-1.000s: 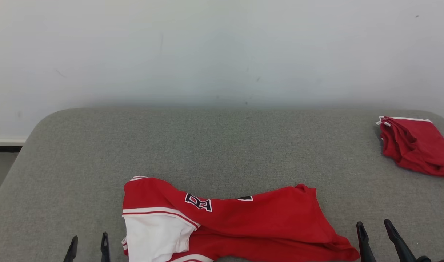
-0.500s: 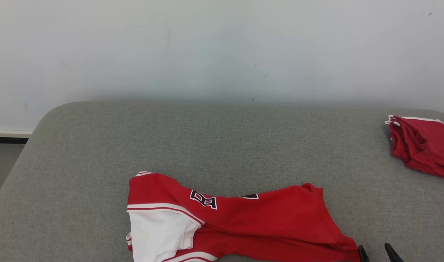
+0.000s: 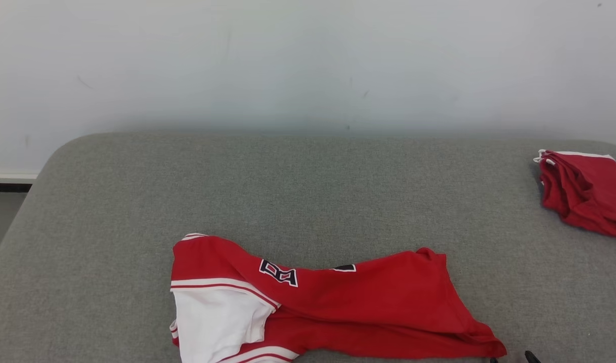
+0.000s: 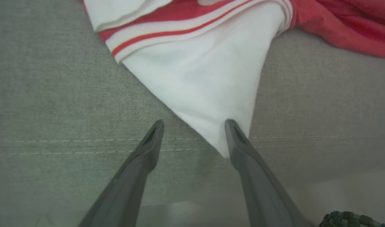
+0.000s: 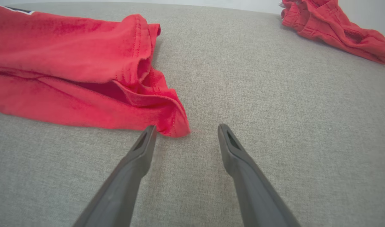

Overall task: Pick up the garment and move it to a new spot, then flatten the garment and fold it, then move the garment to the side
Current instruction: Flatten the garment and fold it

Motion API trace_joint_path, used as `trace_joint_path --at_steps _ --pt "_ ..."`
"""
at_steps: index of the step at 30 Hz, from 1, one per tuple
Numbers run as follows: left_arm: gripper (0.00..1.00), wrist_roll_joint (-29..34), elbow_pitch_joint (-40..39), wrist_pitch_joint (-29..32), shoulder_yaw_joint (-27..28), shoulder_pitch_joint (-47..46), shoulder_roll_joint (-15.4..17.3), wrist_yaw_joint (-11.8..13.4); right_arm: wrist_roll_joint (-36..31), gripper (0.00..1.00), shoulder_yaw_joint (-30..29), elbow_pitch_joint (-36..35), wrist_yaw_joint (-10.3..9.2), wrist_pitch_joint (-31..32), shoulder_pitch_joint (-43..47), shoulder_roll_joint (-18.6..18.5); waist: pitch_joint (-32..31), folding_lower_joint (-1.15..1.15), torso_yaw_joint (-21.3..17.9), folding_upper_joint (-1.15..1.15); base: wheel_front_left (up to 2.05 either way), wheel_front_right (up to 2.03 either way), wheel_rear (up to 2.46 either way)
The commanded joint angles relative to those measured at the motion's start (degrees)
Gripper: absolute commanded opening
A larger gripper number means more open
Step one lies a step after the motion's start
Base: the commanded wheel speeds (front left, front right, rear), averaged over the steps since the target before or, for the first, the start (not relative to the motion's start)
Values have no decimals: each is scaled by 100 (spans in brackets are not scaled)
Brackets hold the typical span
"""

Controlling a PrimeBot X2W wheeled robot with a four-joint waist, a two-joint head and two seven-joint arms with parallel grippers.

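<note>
The garment has a small raised fold that sticks out at the red hem corner point(image 3: 496, 349), while the cloth point(image 3: 390, 342) beside it lies slack. My right gripper needs to pinch the garment at that corner next.
The garment point(image 3: 338, 307), a red and white jersey with black lettering, lies crumpled on the grey padded table point(image 3: 308, 191) near its front edge. In the left wrist view my left gripper point(image 4: 195, 123) is open just over the garment's white pointed corner point(image 4: 205, 78), which reaches in between the fingers. In the right wrist view my right gripper point(image 5: 186, 127) is open, its left fingertip point(image 5: 148, 132) right beside the garment's red hem corner point(image 5: 175, 127). The right gripper's tips point(image 3: 512, 359) just show at the bottom edge of the head view.
A second red garment point(image 3: 585, 191), bunched up, lies at the table's far right and also appears as the red garment point(image 5: 331, 25) in the right wrist view. A pale wall stands behind the table. Bare grey padding lies beyond and left of the jersey.
The head view has shifted slightly. Both grippers have sunk toward its bottom edge, the left one out of the picture. The jersey lies as before.
</note>
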Motion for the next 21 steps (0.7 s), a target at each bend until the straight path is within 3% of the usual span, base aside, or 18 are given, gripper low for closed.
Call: trace_joint_path --at_steps 1,15,16,17,18,19,20,21 --pt "100 -65 68 -18 -46 -64 -23 14 -13 100 34 48 -15 -7 -105 -19 15 0 -13 0 0 0 0" --pt "100 -573 829 -12 -335 -710 -137 13 161 100 591 1082 -15 -6 -989 85 190 0 17 0 0 0 0" --pt "100 -608 863 -12 -379 -762 -148 13 179 79 609 1142 -15 -6 -1027 88 204 0 31 0 0 0 0" --pt "100 -668 846 -11 -481 -824 -168 12 222 79 656 1249 -16 -5 -1055 98 213 0 43 0 0 0 0" --pt "100 -755 802 -11 -597 -865 -192 0 244 2 698 1323 -15 -5 -1092 105 220 0 55 0 0 0 0" --pt "100 -755 802 -11 -597 -865 -192 0 244 2 698 1323 -15 -5 -1092 105 220 0 55 0 0 0 0" --pt "84 -862 770 -11 -663 -883 -210 -7 273 0 715 1362 -15 -3 -1141 98 223 0 69 0 0 0 0" --pt "47 -946 725 -12 -712 -900 -221 -7 298 0 726 1382 -16 -2 -1167 101 220 0 78 0 0 0 0"
